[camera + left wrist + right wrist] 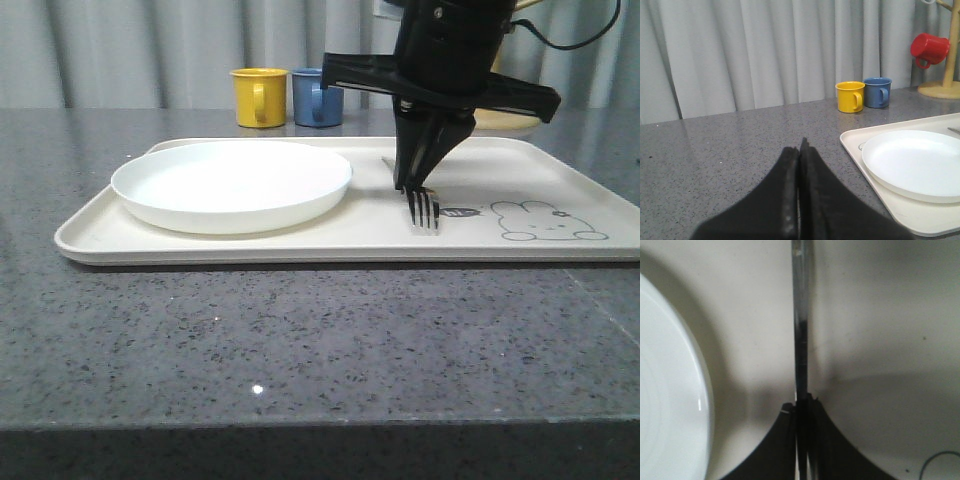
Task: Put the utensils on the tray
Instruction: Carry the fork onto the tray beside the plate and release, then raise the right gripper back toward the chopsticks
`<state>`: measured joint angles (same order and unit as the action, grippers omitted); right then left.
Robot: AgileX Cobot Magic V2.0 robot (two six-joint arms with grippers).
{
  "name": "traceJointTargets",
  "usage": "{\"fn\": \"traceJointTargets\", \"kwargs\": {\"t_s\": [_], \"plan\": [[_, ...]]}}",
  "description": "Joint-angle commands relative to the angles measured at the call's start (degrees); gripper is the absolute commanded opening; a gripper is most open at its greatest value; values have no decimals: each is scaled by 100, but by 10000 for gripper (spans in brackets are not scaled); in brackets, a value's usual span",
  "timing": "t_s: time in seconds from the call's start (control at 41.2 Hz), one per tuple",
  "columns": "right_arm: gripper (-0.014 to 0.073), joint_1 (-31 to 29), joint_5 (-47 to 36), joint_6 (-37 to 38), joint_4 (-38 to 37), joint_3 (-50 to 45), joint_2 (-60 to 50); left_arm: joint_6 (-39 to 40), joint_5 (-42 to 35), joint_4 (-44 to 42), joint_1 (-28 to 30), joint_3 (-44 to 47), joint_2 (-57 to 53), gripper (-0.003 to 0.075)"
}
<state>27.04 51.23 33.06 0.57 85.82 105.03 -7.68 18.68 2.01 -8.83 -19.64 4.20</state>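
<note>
The fork's teeth touch the cream tray's surface beside the plate (231, 183), so it is now time for my right gripper to let go of the fork.
The cream tray (300, 245) with a rabbit drawing lies across the table. On its left half rests the round white plate (231, 183), also seen in the left wrist view as plate (917, 162) and at the edge of the right wrist view as plate (667, 405). My right gripper (412, 185) points down over the tray's middle, shut on a steel fork (424, 208) whose tines touch the tray beside the plate. The fork's handle (801, 325) runs out from between the shut fingers. My left gripper (800, 146) is shut on nothing, above bare counter left of the tray (900, 212).
A yellow mug (259, 97) and a blue mug (317, 97) stand behind the tray. A red mug (929, 49) hangs on a wooden stand (945, 75) at the back right. Grey speckled counter (300, 340) stretches in front of the tray.
</note>
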Motion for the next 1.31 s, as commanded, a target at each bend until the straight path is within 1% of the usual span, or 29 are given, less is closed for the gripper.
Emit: {"fn": "traceJointTargets", "kwargs": {"t_s": [0.0,0.218,0.388,0.533,0.679,0.8,0.873,1.018,1.164,1.285], "plan": [[37,-18,-215,66,-96,198,-220,67,-419,65,4,-145,75,-19],[104,-18,-198,66,-96,198,-220,67,-419,65,4,-145,75,-19],[219,-18,-216,66,-9,198,-220,67,-419,65,4,-145,75,-19],[290,-18,-222,66,-9,198,-220,67,-419,65,4,-145,75,-19],[337,-18,-139,66,-57,198,-327,67,-419,65,4,-145,75,-19],[345,-114,91,-22,-331,198,-610,67,-419,65,4,-145,75,-19],[345,-255,273,-239,-430,198,-812,67,-419,65,4,-145,75,-19],[345,-789,550,-885,-437,179,-1187,67,-419,65,4,-145,75,-19],[343,-1533,921,-1606,-437,74,-1481,67,-419,65,4,-145,75,-19],[343,-2153,1015,-2052,-431,-147,-1659,67,-419,65,4,-145,75,-19]]}}
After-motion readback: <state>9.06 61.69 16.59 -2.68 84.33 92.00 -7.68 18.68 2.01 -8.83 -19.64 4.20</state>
